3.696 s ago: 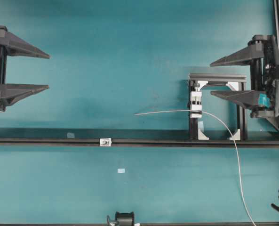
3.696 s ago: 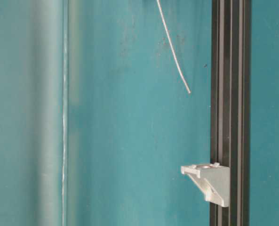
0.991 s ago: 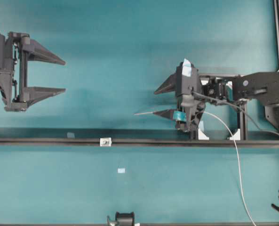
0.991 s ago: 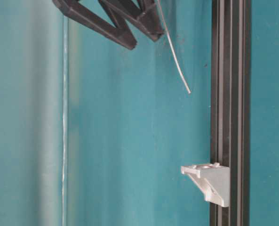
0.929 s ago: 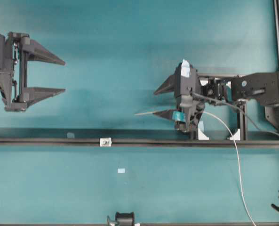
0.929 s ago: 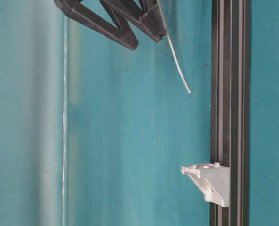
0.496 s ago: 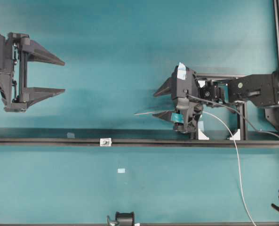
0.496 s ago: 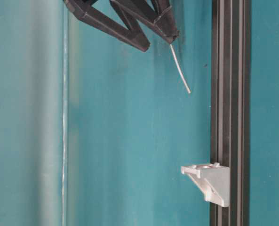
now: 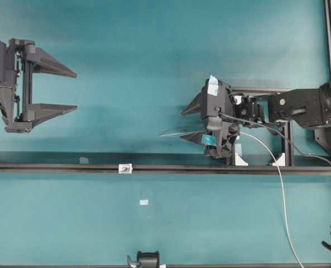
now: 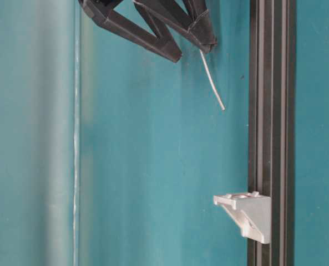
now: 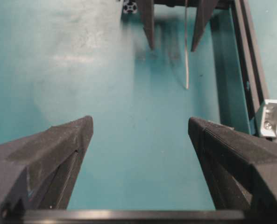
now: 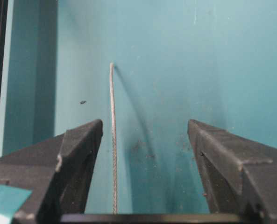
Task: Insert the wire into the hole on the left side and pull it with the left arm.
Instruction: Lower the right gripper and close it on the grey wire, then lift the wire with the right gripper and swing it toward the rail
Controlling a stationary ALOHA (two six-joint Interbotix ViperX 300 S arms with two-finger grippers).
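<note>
I should next use my right gripper to grab the wire just behind that tip (image 9: 182, 133). The thin pale wire's tip then stays free to thread into the hole (image 9: 125, 168).
The thin pale wire (image 9: 173, 134) sticks out leftward, its free tip hanging above the mat (image 10: 211, 83). My right gripper (image 9: 182, 125), marked with teal tape, straddles the wire with its jaws open. In the right wrist view the wire (image 12: 112, 140) runs between the fingers, close beside the left one, with a wide gap to the other side of the right gripper (image 12: 144, 123). The hole's small silver block (image 9: 124, 168) sits on the black rail, left of the wire tip. My left gripper (image 9: 76, 91) hovers far left, open and empty (image 11: 139, 120).
The long black rail (image 9: 53, 167) crosses the table. A black frame with a white clamp (image 9: 282, 92) stands behind the right gripper. A small pale tape rectangle (image 9: 144, 202) lies below the rail. A black fitting (image 9: 147, 259) sits at the near edge.
My right gripper has come down and leftward to the surface, around the wire, and its jaws have stayed open. The left gripper has stayed almost still.
</note>
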